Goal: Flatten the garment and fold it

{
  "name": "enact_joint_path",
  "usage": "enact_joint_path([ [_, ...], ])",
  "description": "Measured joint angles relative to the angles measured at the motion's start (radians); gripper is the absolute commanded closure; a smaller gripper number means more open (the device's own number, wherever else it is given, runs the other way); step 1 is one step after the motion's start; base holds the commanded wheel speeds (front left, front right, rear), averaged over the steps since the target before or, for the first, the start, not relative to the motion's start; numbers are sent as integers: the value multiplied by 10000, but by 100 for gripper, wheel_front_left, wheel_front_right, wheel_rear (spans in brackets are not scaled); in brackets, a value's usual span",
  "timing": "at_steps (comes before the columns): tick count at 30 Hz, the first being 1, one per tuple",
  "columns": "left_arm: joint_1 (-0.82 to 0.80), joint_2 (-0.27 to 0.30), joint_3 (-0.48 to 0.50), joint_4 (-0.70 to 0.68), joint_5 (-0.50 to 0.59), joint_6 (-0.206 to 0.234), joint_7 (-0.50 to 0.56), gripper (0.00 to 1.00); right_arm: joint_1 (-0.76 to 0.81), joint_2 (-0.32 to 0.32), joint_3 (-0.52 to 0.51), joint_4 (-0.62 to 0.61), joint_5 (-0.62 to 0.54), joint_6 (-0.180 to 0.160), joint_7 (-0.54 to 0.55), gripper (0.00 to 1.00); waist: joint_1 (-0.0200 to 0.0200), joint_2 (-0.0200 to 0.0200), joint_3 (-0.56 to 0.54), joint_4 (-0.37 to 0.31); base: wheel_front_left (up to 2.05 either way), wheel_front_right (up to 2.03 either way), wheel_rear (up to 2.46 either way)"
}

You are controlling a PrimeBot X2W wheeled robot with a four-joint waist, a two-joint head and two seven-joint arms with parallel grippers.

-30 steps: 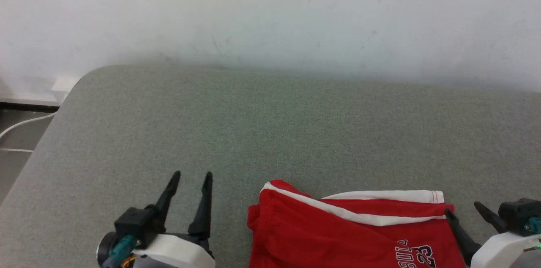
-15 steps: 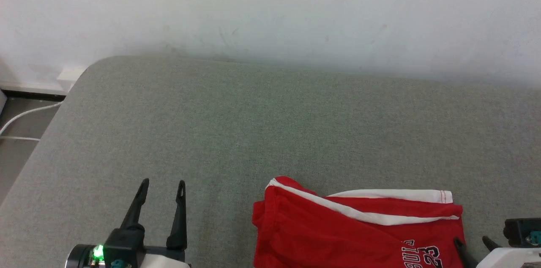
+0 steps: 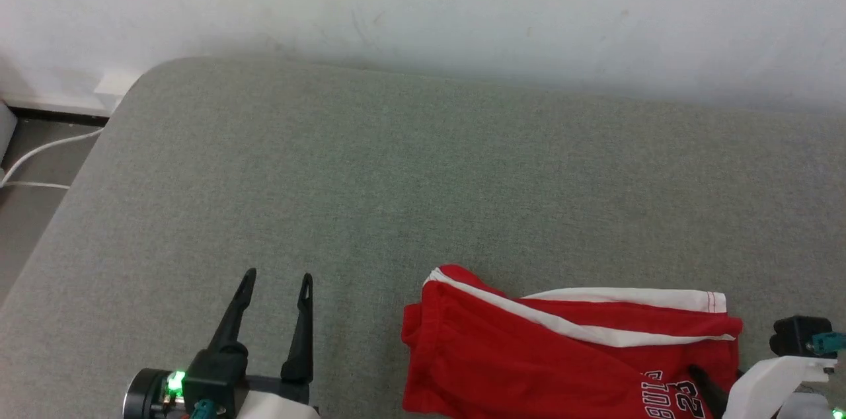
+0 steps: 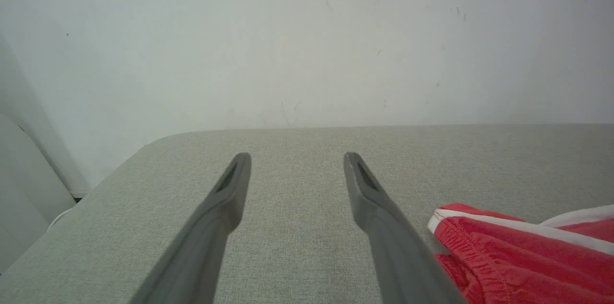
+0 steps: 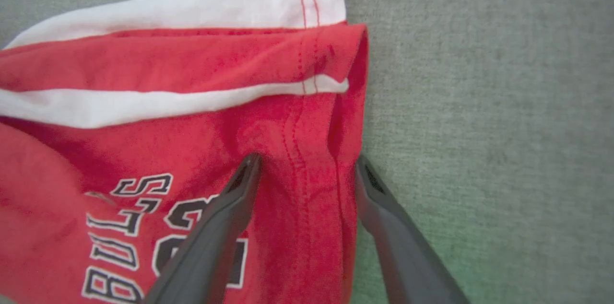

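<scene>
My right gripper grabs the red garment by its stitched hem below the white band (image 3: 718, 355) next, to fold the garment (image 3: 529, 359).
The garment (image 3: 529, 359), red shorts with white bands and black-outlined white lettering, lies folded on the grey surface at the lower right of the head view. My left gripper (image 3: 276, 281) stands open to its left, clear of the cloth; the left wrist view has the garment (image 4: 518, 251) beside my left gripper (image 4: 297, 157). My right gripper (image 5: 307, 162) is open and looks down over the garment's (image 5: 168, 117) right side edge, one finger above the red cloth, the other above the grey surface. In the head view one dark right finger (image 3: 707, 389) shows over the lettering.
The grey padded surface (image 3: 423, 174) runs back to a white wall (image 3: 423, 2). Its rounded left corner drops to the floor, where a white cable (image 3: 39, 154) lies.
The head camera has shifted, so the whole picture sits differently. My right gripper has drawn in over the garment's right edge. The left gripper has pulled back and stays open.
</scene>
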Motion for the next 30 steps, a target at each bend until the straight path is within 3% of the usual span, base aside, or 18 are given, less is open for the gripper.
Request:
enact_joint_path([
  [2,-16,-67,33,0,50,-33,0,0,-58,-146,234,44,165,-61,33,0,-1,0,74,60,0,0,0],
  [3,-34,-98,48,2,102,-63,0,0,-81,-215,314,52,199,-61,25,68,-1,0,102,89,0,0,0],
  [4,-63,-132,69,10,132,-107,0,0,-101,-272,389,61,244,-61,-42,100,0,0,126,115,0,0,0],
  [12,-91,-228,270,75,257,-207,0,0,-265,-188,326,476,63,52,-1206,100,1,0,45,84,0,0,0],
  [23,-81,-360,407,109,343,-360,0,0,-380,-562,-2341,1325,-790,36,-1615,100,2,0,-218,-190,0,0,0],
  [30,16,-460,447,161,343,-372,0,0,-338,-153,-2700,888,-1108,35,-1507,100,1,0,-424,-300,0,0,0],
])
